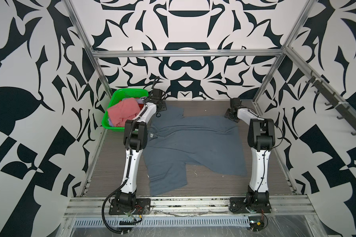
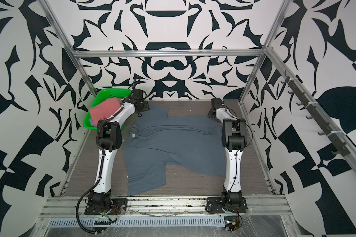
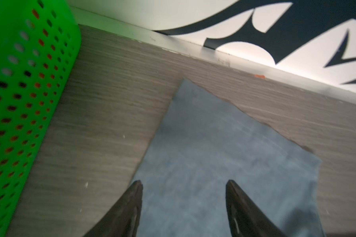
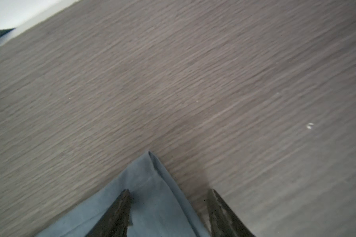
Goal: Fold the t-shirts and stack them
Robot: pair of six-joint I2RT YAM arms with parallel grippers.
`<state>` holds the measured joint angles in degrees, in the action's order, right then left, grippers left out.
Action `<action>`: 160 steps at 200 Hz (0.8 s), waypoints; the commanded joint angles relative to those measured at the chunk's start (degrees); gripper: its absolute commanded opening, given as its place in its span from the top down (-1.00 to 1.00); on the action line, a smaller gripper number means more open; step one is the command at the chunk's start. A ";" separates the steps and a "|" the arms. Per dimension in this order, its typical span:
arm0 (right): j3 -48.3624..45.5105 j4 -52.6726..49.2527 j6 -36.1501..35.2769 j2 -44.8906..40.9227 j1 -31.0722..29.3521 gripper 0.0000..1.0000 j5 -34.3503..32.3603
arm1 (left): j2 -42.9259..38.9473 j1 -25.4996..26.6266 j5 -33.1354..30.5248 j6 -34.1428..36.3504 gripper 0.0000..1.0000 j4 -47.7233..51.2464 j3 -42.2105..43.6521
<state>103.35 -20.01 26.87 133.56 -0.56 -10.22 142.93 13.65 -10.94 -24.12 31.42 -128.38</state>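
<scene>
My right gripper takes hold of the slate blue-grey t-shirt [image 1: 193,143] by its far hem corner [image 1: 230,118] next, to fold the t-shirt's far side over evenly.
A slate blue-grey t-shirt [image 1: 193,143] [image 2: 173,143] lies spread flat on the table, with its collar toward the left arm. My left gripper [image 3: 184,182] stands open above the shirt's far sleeve [image 3: 214,153], with nothing between its fingers. In both top views it sits at the far left beside the basket [image 1: 161,107] [image 2: 143,107]. My right gripper [image 4: 169,190] is open and straddles the far right corner of the shirt [image 4: 150,180], low over the table [image 1: 229,115] [image 2: 212,115]. A salmon pink t-shirt [image 1: 123,111] [image 2: 105,109] is heaped in the basket.
The green perforated basket [image 1: 130,92] [image 2: 113,91] [image 3: 29,82] stands at the far left corner, close to my left wrist. The back wall runs just beyond both grippers. Aluminium frame posts [image 1: 103,78] flank the wood-grain table [image 1: 214,184].
</scene>
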 commanded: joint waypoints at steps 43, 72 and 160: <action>5.61 -3.32 3.46 2.15 -0.41 -0.14 6.32 | 8.96 -2.02 -0.03 -3.04 -0.36 0.25 -10.00; 2.47 -1.77 4.65 1.11 -0.37 -0.12 7.75 | 10.79 -2.49 2.41 -4.71 -0.36 -3.46 -10.56; 2.45 -0.21 6.09 2.73 -0.38 0.62 11.37 | 15.07 -2.51 10.49 -9.63 -0.04 -7.42 -13.55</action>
<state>106.52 -18.57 31.90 135.74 -0.54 -1.02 156.22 11.27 -2.55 -31.51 22.92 -141.47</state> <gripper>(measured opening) 0.268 0.567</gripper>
